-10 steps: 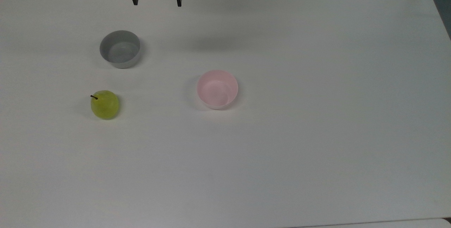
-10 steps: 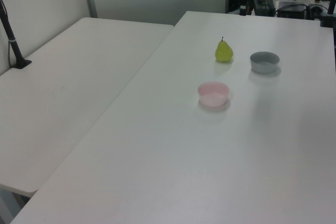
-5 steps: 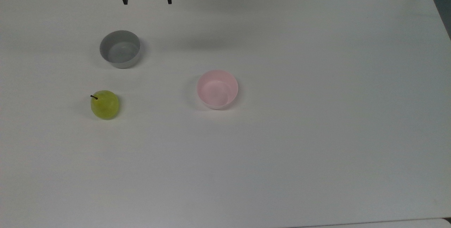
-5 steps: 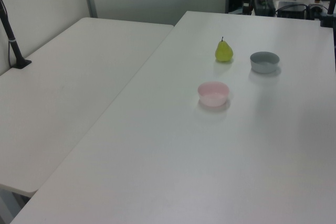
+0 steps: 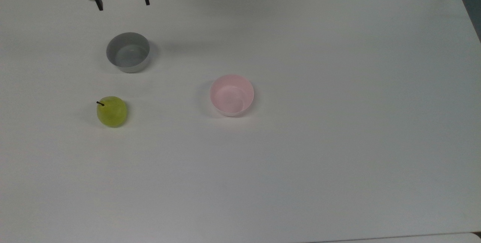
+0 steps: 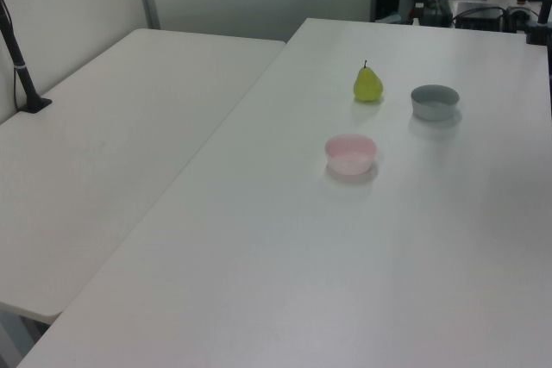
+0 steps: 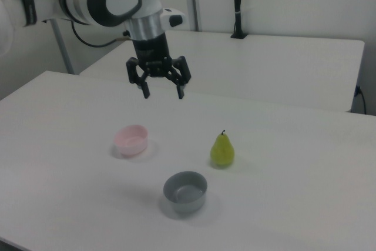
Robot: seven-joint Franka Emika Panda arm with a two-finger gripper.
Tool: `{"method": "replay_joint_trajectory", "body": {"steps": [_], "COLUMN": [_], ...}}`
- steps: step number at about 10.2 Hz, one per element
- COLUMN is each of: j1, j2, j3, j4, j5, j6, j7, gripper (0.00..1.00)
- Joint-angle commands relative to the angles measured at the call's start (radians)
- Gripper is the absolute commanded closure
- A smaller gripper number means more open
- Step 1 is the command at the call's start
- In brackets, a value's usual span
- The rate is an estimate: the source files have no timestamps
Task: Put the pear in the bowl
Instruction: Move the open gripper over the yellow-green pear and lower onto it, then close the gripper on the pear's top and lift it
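My gripper grips the yellow-green pear by its narrow stem end next, to place it in the pale pink bowl.
The yellow-green pear stands upright on the white table, stem up, at the top view's left; I also see the pear in the left view and the pear in the right view. The pale pink bowl sits near the table's middle, holding nothing; the same bowl lies left of the pear in the right view and the bowl in front of it in the left view. My gripper hangs open high above the table's far edge, well apart from both; the gripper holds nothing.
A grey bowl of similar size stands between the gripper and the pear in the top view. A second white table adjoins on the left view's left. A black post rises at the back.
The gripper has moved toward the top view's left along the far edge, still open. Pear and bowls have not moved.
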Motion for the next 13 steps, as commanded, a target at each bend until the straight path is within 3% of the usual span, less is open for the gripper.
{"method": "replay_joint_trajectory", "body": {"steps": [1,8,13], "j1": [-0.036,-0.053,-0.064], "j2": [0.086,0.318,0.410], "j3": [0.004,-0.009,-0.009], "j4": [-0.007,-0.030,-0.045], "j5": [-0.036,-0.030,-0.036], "j6": [0.161,0.547,0.674], "j7": [-0.020,0.003,0.005], "gripper": [0.00,0.01,0.01]}}
